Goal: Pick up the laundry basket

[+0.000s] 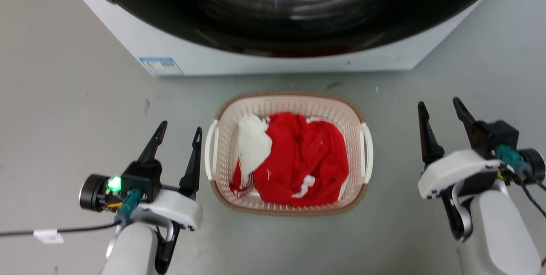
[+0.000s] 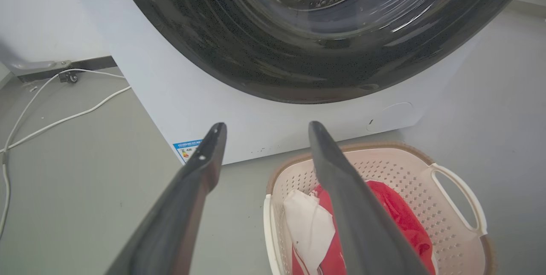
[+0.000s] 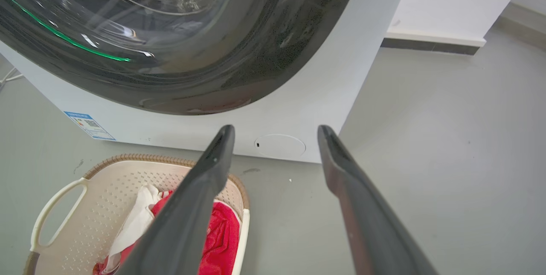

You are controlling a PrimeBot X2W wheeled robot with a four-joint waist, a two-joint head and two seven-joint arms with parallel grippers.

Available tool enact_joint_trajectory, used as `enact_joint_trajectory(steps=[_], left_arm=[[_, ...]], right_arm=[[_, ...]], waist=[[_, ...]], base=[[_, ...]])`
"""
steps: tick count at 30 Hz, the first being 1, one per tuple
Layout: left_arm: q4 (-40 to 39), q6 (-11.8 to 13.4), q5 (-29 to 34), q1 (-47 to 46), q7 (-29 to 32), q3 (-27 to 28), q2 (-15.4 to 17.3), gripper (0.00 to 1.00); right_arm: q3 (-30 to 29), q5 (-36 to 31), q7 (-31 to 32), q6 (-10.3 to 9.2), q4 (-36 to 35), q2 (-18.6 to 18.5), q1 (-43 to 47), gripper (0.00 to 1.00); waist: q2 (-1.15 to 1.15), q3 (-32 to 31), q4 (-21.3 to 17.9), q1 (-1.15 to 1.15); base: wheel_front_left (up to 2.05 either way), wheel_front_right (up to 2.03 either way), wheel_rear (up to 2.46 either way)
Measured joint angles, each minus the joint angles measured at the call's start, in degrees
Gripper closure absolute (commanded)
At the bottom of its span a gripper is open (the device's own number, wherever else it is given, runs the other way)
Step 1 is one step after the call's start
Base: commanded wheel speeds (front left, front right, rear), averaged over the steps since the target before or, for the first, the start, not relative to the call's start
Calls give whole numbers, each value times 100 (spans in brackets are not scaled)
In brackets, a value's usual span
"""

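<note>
Next, my right gripper grabs its white handle (image 1: 367, 153) and the basket's side beneath that handle, to pick up the laundry basket (image 1: 290, 102).
The laundry basket (image 1: 290, 102) stands on the grey floor just in front of the washing machine, cream with a brown rim, holding red and white cloth. Its white handles sit at the left side (image 1: 210, 149) and the right side (image 1: 367, 151). My left gripper (image 1: 180, 132) is open beside the left handle, a small gap away. My right gripper (image 1: 440, 108) is open well to the right of the basket. In the left wrist view the basket (image 2: 401, 168) lies at the lower right under the open left gripper (image 2: 264, 128). From the right wrist the basket (image 3: 106, 181) is at lower left, beside the open right gripper (image 3: 276, 130).
The white washing machine (image 1: 264, 59) with its dark round door rises right behind the basket. White cables (image 2: 51, 117) trail over the floor to its left, by the wall. A black cable (image 1: 64, 229) runs from my left wrist. A wall corner (image 3: 435, 40) stands at the right.
</note>
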Motion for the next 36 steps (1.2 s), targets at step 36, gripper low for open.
enact_joint_trajectory(steps=[36], left_arm=[[4476, -77, -2042, -4096, 1116, -3538, 825, 0]], right_arm=[[1093, 509, 1648, 1, 4379, 2, -3353, 0]], waist=[[0, 2472, 100, 0]], base=[[0, 0, 0]])
